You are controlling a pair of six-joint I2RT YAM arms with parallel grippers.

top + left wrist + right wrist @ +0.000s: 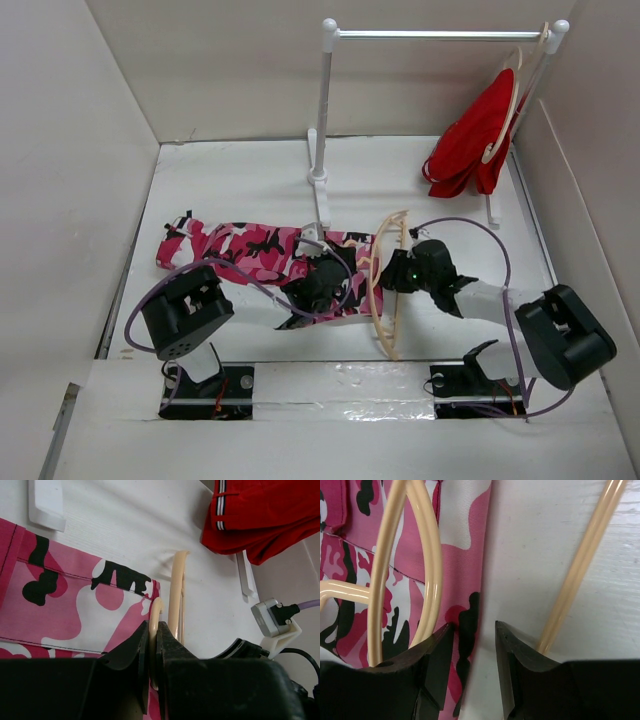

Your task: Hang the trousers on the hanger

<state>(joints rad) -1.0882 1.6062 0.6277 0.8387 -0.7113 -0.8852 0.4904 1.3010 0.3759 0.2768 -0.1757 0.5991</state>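
Observation:
My right gripper grabs the camouflage trousers (250, 250) by their end edge passing under the hanger (381, 281) next, to pull them through the hanger.
The camouflage trousers (250, 250) lie spread flat across the table, their right end under the pale hanger (390, 335), which my left gripper holds up off the table. My left gripper (352, 290) reaches over the cloth. In the left wrist view it (152, 635) is shut on a thin curved rod of the hanger (177, 590), above the trousers (65, 600). My right gripper (385, 277) comes from the right. In the right wrist view it (475, 640) is open, with the trousers' edge (460, 540) lying between the jaws by the left finger. The hanger's curved rods (427, 560) lie to the left.
A white clothes rack (322, 120) stands at the back, its foot just behind the trousers. A red garment (470, 145) with black and white striped trim hangs on another hanger (510, 100) at the rack's right end. White walls close in the table on the left, right and back.

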